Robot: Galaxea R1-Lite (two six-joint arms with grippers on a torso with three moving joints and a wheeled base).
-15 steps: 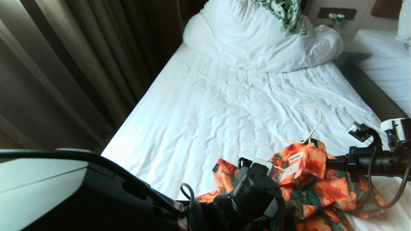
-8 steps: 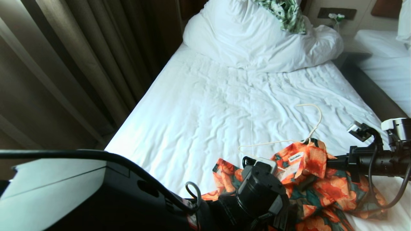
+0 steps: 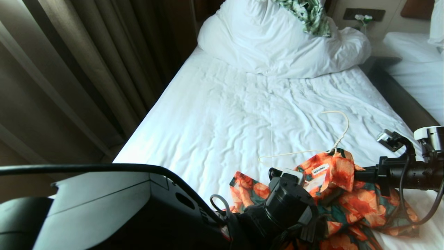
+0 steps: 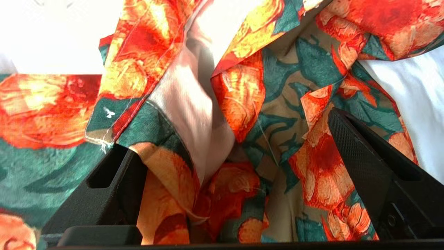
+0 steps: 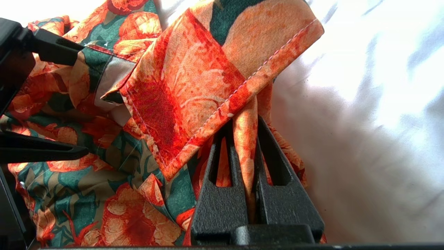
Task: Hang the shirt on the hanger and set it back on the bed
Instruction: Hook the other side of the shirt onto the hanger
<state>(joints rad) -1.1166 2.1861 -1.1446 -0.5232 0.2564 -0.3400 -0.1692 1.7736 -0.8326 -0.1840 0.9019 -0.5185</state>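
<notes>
The robot should next use its left gripper to grab the shirt by the front edge at its collar tip and pull it over the hanger.
The shirt (image 3: 350, 203), orange flowers on dark green, lies crumpled at the near right of the bed (image 3: 225, 121). Its white neck label (image 3: 319, 169) faces up. The hanger (image 3: 341, 130), thin cream wire, lies on the sheet just beyond the collar, one end tucked under it. My left gripper (image 4: 236, 149) is open, its black fingers (image 4: 364, 163) straddling bunched folds and pale lining of the shirt (image 4: 242, 90). My right gripper (image 5: 244, 128) is shut on a narrow fold of the shirt (image 5: 208, 69) beside the collar. The left gripper's fingers (image 5: 52, 48) also show spread apart in the right wrist view.
A heaped white duvet and pillow (image 3: 277, 45) sit at the head of the bed, with a green-and-white leafy cloth (image 3: 310, 15) on top. Curtains (image 3: 86, 69) run along the left side. A second bed (image 3: 416, 73) stands at the right across a dark gap (image 3: 395, 93).
My left arm has pushed forward and to the right over the shirt, gripper open throughout. The right gripper keeps its hold in the same place.
</notes>
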